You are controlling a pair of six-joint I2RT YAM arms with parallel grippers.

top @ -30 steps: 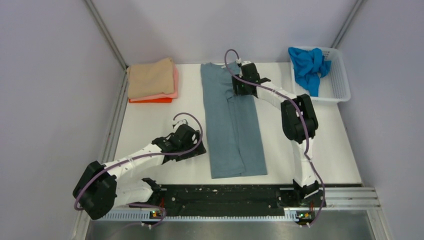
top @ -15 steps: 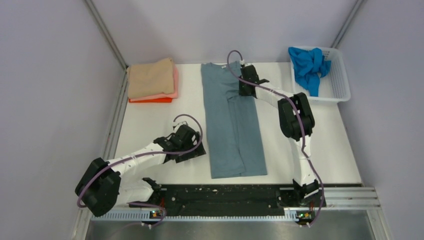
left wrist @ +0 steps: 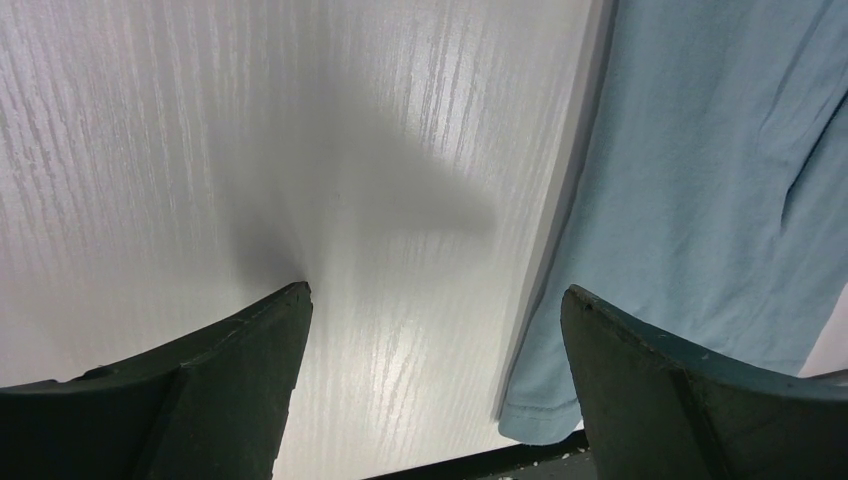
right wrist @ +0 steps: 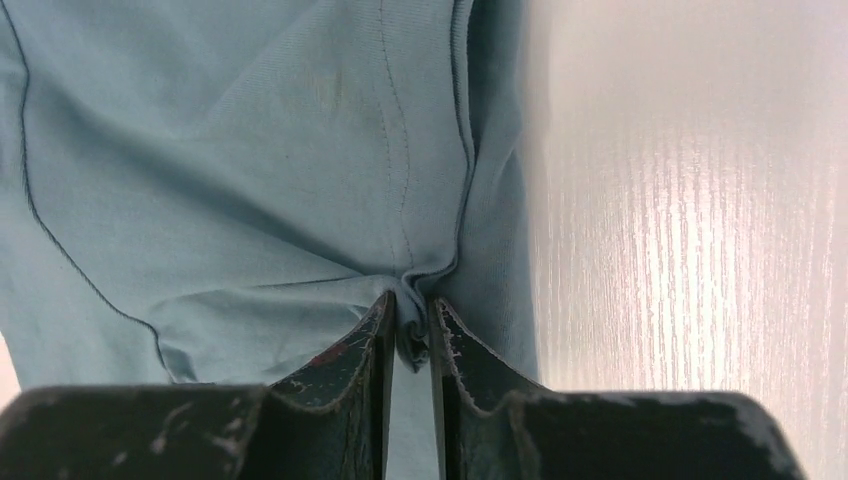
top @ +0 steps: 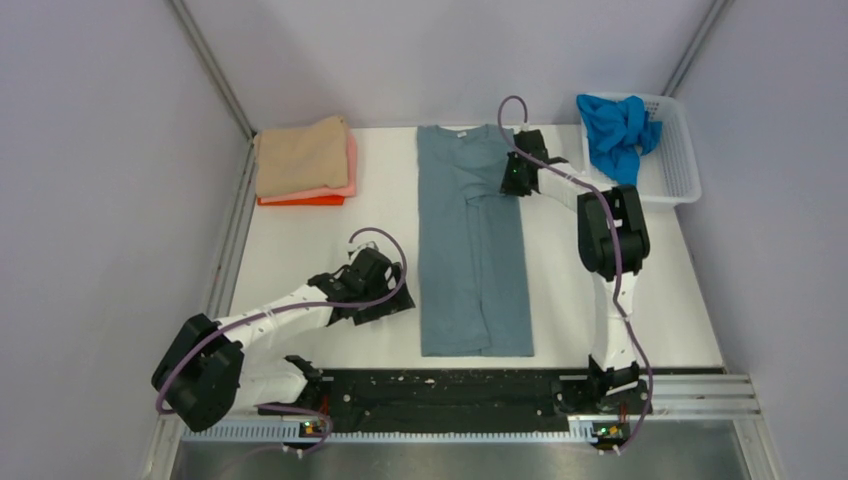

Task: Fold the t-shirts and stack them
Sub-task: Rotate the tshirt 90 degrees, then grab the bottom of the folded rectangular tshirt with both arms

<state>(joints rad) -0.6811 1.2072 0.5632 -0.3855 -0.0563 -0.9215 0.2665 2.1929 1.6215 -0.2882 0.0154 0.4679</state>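
My left gripper is going to grab the grey-blue t-shirt [top: 470, 250] next by its near hem corner, to fold the hem over toward the collar.
A dusty grey-blue t-shirt [top: 470, 250] lies lengthwise on the white table, folded into a long strip. My right gripper [top: 514, 180] is letting go of a pinch of its cloth at the far right edge, near the sleeve; the wrist view shows the fold [right wrist: 410, 335] still between the jaws. My left gripper [top: 385, 300] is open and empty, low over bare table just left of the shirt's near part; the shirt's hem corner [left wrist: 540, 420] shows by the right finger. A folded stack, tan shirt [top: 300, 155] on pink and orange ones, sits at far left. A bright blue shirt [top: 615, 130] lies crumpled in the basket.
The white mesh basket [top: 678, 160] stands at the far right corner. Grey walls close the table on the left, far and right sides. A black rail [top: 450, 390] with the arm bases runs along the near edge.
My right gripper has moved right with the shirt's far part, dragging the collar end rightward so the shirt lies straighter. The left arm has barely moved.
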